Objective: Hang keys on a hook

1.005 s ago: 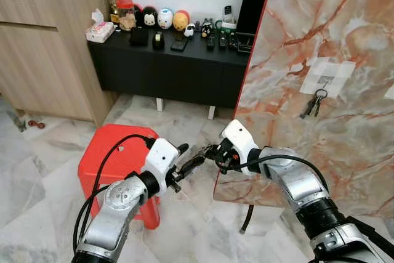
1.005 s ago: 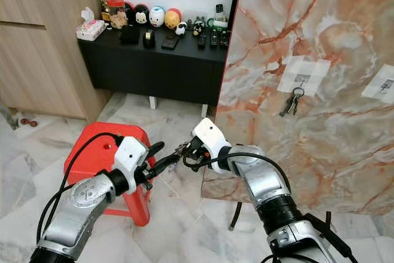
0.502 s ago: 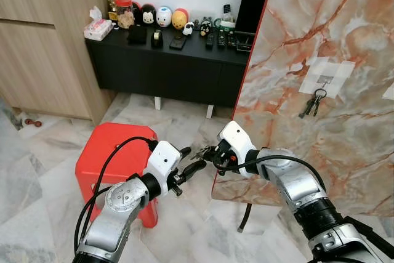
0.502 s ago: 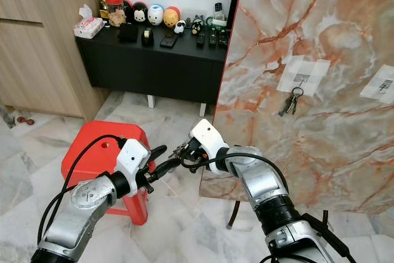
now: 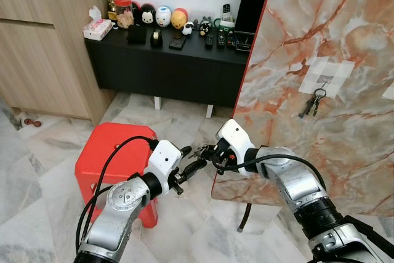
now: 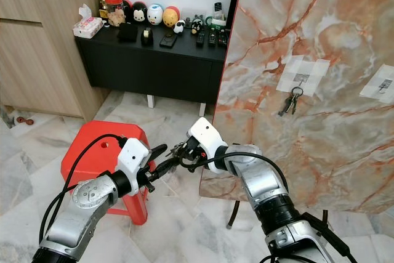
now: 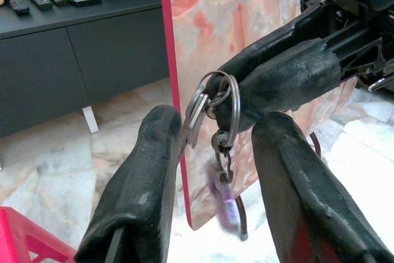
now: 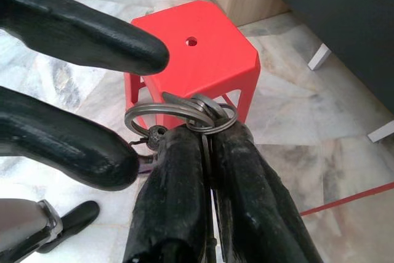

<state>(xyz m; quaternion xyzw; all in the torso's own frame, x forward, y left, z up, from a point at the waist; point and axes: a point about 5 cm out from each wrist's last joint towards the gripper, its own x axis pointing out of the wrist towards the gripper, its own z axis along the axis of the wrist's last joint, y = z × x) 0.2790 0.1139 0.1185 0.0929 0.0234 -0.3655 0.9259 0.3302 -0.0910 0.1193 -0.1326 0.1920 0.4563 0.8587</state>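
Observation:
The left gripper pinches the silver key ring by its bare arc [image 7: 235, 118] next, since the fingers of my right gripper cover one side of the ring.
A bunch of keys [image 7: 218, 112] on a metal ring hangs from my right gripper [image 5: 205, 151], which is shut on the ring [image 8: 184, 114]. My left gripper [image 5: 192, 157] is open, with one finger [image 7: 148, 177] on each side of the dangling keys. In the left wrist view one key lies close against a finger; I cannot tell if they touch. Both grippers meet low in front of a marble-patterned board [image 5: 320, 41]. A hook [image 5: 325, 80] on a white patch of the board holds another set of keys [image 5: 311, 104]. A second hook [image 6: 385, 84] sits further right.
A red plastic stool [image 5: 111, 152] stands under my left arm. A low black cabinet [image 5: 172, 69] with toys and remotes runs along the far wall, beside a wooden cabinet [image 5: 43, 47]. The floor is pale marble tile.
My right gripper has edged a little left with the keys. The left gripper's fingers, which pointed at the right gripper before, now straddle the keys.

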